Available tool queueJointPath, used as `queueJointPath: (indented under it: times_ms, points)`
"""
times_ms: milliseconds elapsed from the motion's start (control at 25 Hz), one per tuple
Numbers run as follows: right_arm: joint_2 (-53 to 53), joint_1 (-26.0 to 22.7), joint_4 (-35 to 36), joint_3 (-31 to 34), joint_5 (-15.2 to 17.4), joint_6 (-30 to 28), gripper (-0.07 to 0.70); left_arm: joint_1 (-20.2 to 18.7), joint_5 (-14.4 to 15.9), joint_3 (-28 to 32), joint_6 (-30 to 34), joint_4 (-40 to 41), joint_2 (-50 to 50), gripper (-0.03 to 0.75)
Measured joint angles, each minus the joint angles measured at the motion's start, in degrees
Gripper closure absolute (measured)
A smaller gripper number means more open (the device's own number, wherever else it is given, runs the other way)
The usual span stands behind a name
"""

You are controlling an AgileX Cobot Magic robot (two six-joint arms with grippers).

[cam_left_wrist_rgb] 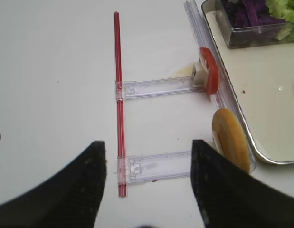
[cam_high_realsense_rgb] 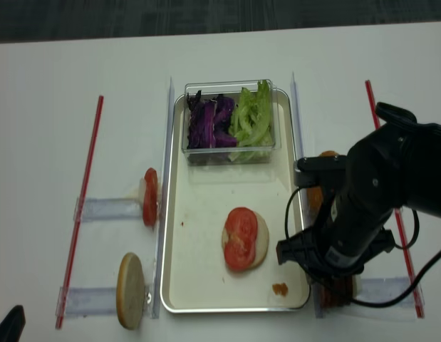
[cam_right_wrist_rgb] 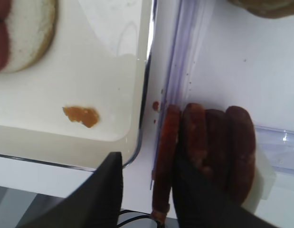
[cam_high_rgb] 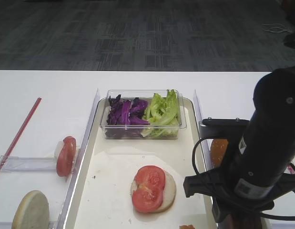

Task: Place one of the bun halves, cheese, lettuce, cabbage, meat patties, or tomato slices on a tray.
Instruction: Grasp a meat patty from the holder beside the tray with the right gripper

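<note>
I will next add meat to the tomato-topped bun [cam_high_realsense_rgb: 245,239] on the tray [cam_high_realsense_rgb: 199,242], so I will grab the outermost patty by its flat sides with my right gripper.
Several meat patties [cam_right_wrist_rgb: 218,142] stand on edge in a clear rack right of the tray [cam_right_wrist_rgb: 66,76]. My right gripper [cam_right_wrist_rgb: 148,155] is open and straddles the leftmost patty [cam_right_wrist_rgb: 166,142]: one finger is behind it, the other is apart from it over the tray's corner. On the tray [cam_high_realsense_rgb: 199,242] a bun half [cam_high_realsense_rgb: 262,239] lies with two tomato slices [cam_high_realsense_rgb: 239,237] on top. The clear tub holds cabbage [cam_high_rgb: 126,112] and lettuce [cam_high_rgb: 162,112]. My left gripper [cam_left_wrist_rgb: 149,142] hangs open and empty in front of the left racks, where a tomato slice [cam_left_wrist_rgb: 209,71] and a bun half [cam_left_wrist_rgb: 231,137] stand.
An orange scrap [cam_right_wrist_rgb: 81,115] lies on the tray near its front right corner. A bun top [cam_high_rgb: 218,150] sits in the right rack behind my arm [cam_high_realsense_rgb: 362,206]. Red sticks [cam_high_realsense_rgb: 81,206] [cam_high_realsense_rgb: 380,128] run along both outer sides of the table.
</note>
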Motion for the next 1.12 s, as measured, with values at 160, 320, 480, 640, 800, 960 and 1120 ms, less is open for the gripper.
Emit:
queueJointPath:
  times_ms: [160, 320, 480, 640, 800, 960, 1120]
  points:
    - [0.01, 0.00, 0.00, -0.09, 0.33, 0.00, 0.356, 0.00, 0.00, 0.00, 0.00, 0.00, 0.00, 0.306]
    - [0.01, 0.00, 0.00, -0.09, 1.49, 0.32, 0.395, 0.00, 0.00, 0.00, -0.11, 0.00, 0.00, 0.306]
    - [0.01, 0.00, 0.00, -0.09, 2.10, 0.43, 0.435, 0.00, 0.00, 0.00, -0.22, 0.00, 0.00, 0.306]
    - [0.01, 0.00, 0.00, -0.09, 2.58, 0.52, 0.444, 0.00, 0.00, 0.00, -0.22, 0.00, 0.00, 0.306]
    - [0.01, 0.00, -0.24, -0.09, 2.67, 0.52, 0.479, 0.00, 0.00, 0.00, -0.22, 0.00, 0.00, 0.306]
    - [0.01, 0.00, -0.32, -0.09, 2.57, 0.63, 0.524, 0.00, 0.00, 0.00, -0.32, 0.00, 0.00, 0.306]
    - [0.01, 0.00, -0.32, -0.09, 2.57, 0.84, 0.535, 0.00, 0.00, 0.00, -0.77, 0.23, 0.00, 0.306]
